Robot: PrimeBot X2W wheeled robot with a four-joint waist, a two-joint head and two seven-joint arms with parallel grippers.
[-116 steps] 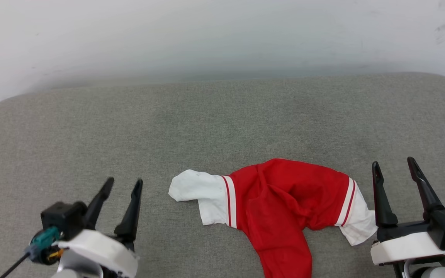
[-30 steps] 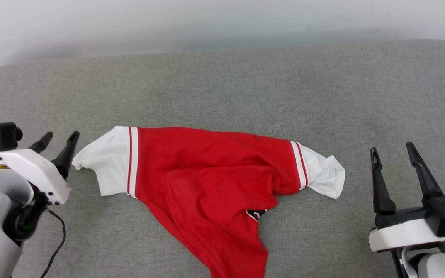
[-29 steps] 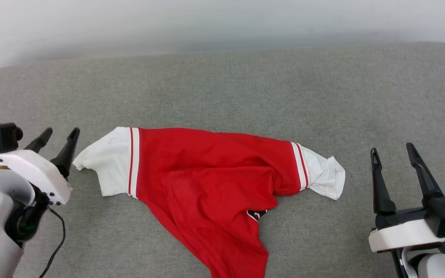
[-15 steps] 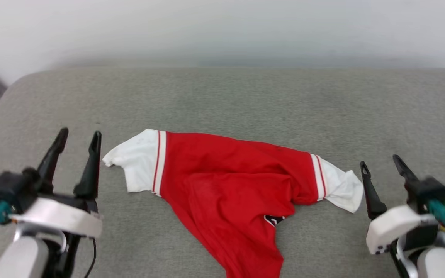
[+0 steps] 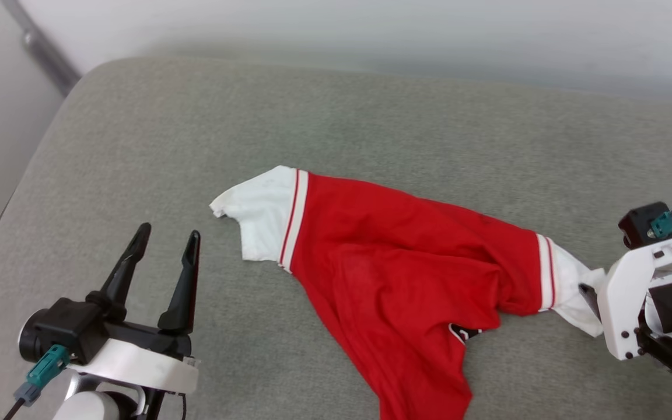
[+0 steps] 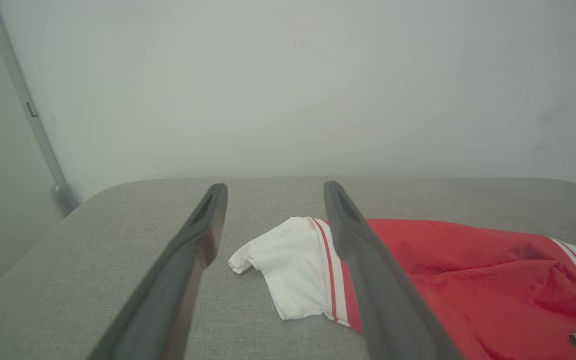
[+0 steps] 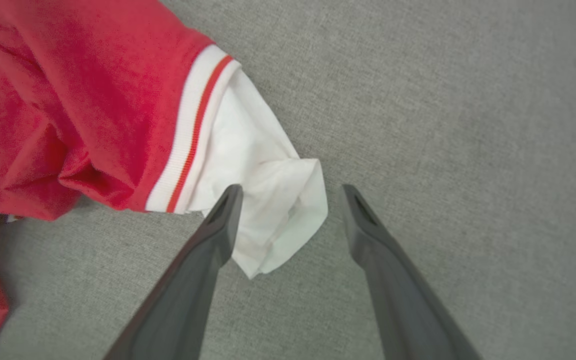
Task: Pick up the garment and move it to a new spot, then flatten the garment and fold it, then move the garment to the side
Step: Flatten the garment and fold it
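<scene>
My right gripper grabs the folded end of the white sleeve next, since it lies between the open fingers while the red body (image 5: 403, 273) is still bunched up.
The garment (image 5: 406, 262), red with white striped sleeves, lies crumpled on the grey cushion (image 5: 137, 134). A bit of black print (image 5: 463, 332) peeks out under a fold. My left gripper (image 5: 169, 232) stands open at the lower left, short of the left sleeve (image 5: 260, 216). In the left wrist view its open gripper (image 6: 275, 189) frames that sleeve (image 6: 293, 265) from a distance. My right arm's white wrist housing (image 5: 627, 303) is tipped over the right sleeve (image 5: 572, 286). The right gripper (image 7: 292, 190) is open, its fingers straddling the sleeve's crumpled end (image 7: 273, 200).
The cushion's rounded left edge (image 5: 15, 192) drops off to a pale floor or wall. A dark rail (image 5: 41, 52) runs at the upper left, and a plain wall (image 6: 288, 90) stands behind. A cable (image 5: 21, 402) trails from my left wrist.
The camera has swung, shifting the whole picture. My right gripper has tipped from pointing up beside the right sleeve to pointing down over its end. The garment lies as before.
</scene>
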